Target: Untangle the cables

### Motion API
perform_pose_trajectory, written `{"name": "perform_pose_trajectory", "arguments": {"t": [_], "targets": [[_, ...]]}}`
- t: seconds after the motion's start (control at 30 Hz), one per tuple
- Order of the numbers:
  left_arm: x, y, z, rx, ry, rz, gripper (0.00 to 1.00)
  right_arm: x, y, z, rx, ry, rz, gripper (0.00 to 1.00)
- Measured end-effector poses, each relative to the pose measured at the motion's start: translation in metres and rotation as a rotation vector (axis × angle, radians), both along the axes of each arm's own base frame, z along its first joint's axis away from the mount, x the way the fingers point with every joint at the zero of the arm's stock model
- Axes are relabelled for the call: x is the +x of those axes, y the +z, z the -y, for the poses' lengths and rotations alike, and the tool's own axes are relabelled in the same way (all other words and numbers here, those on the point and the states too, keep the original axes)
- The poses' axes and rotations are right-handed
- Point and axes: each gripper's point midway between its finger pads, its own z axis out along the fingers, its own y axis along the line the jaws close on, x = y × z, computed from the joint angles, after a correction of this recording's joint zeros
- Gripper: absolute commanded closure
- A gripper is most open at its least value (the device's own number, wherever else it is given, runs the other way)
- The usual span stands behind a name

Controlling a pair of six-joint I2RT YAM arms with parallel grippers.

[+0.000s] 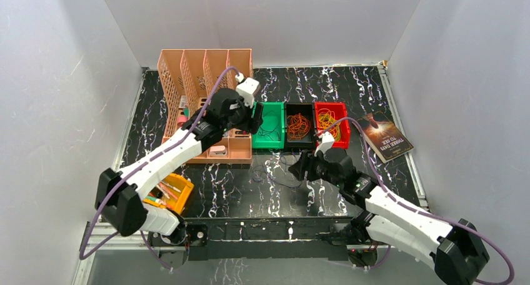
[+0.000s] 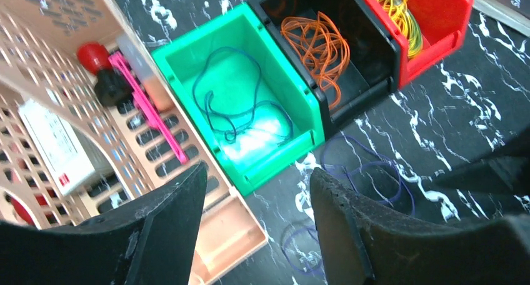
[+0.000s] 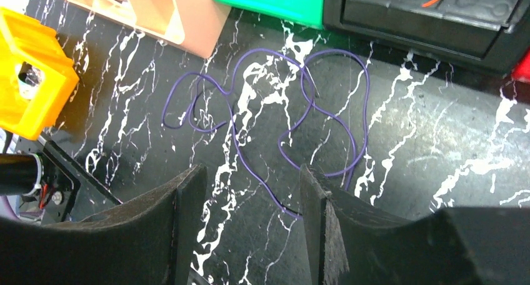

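Note:
I will reach with my left gripper and grab the purple cable near its organizer-side end (image 1: 259, 179) (image 2: 309, 271). The larger loops then stay free to pull apart and untangle.
Thin cables lie sorted in three bins: a dark blue cable (image 2: 240, 107) in the green bin (image 2: 187, 47), orange cables (image 2: 315, 44) in the black bin (image 1: 300, 142), yellow cables (image 2: 400, 10) in the red bin (image 2: 447, 22). A loose purple cable (image 3: 281, 110) winds in loops on the black marble table in front of the bins. My left gripper (image 2: 253, 194) hovers open over the green bin's near left corner, nothing between its fingers. Just above the purple cable, my right gripper (image 3: 250, 185) stands open and empty; the cable's near end runs by its right finger (image 3: 319, 197).
A peach file organizer (image 1: 206, 79) with pens and small items stands left of the bins. A yellow bin (image 1: 175, 194) sits near the left arm's base. A book (image 1: 387, 138) lies at the right. White walls enclose the table.

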Motion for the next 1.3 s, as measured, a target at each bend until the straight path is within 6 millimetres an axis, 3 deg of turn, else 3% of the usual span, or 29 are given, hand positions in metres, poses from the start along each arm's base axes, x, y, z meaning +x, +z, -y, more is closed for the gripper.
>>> {"name": "perform_pose_trajectory", "arguments": {"t": [0.23, 0.57, 0.73, 0.9, 1.07, 1.3], "targets": [[-0.057, -0.036, -0.013, -0.046, 0.017, -0.122, 0.41, 0.013, 0.0, -0.016, 0.01, -0.002, -0.031, 0.36], [-0.119, -0.084, 0.01, -0.021, -0.025, -0.238, 0.41, 0.023, -0.001, -0.034, 0.044, -0.002, -0.075, 0.36], [-0.129, -0.115, -0.002, 0.027, 0.01, -0.293, 0.42, 0.024, 0.006, -0.035, 0.066, -0.006, -0.063, 0.36], [-0.127, -0.135, 0.006, 0.051, 0.009, -0.317, 0.42, 0.023, 0.017, -0.034, 0.092, -0.01, -0.035, 0.36], [-0.127, -0.144, 0.014, 0.054, -0.008, -0.329, 0.45, 0.024, 0.021, -0.031, 0.097, -0.02, -0.024, 0.36], [-0.124, -0.156, 0.019, 0.073, -0.012, -0.335, 0.59, 0.024, 0.022, -0.03, 0.1, -0.03, -0.018, 0.36]]}}
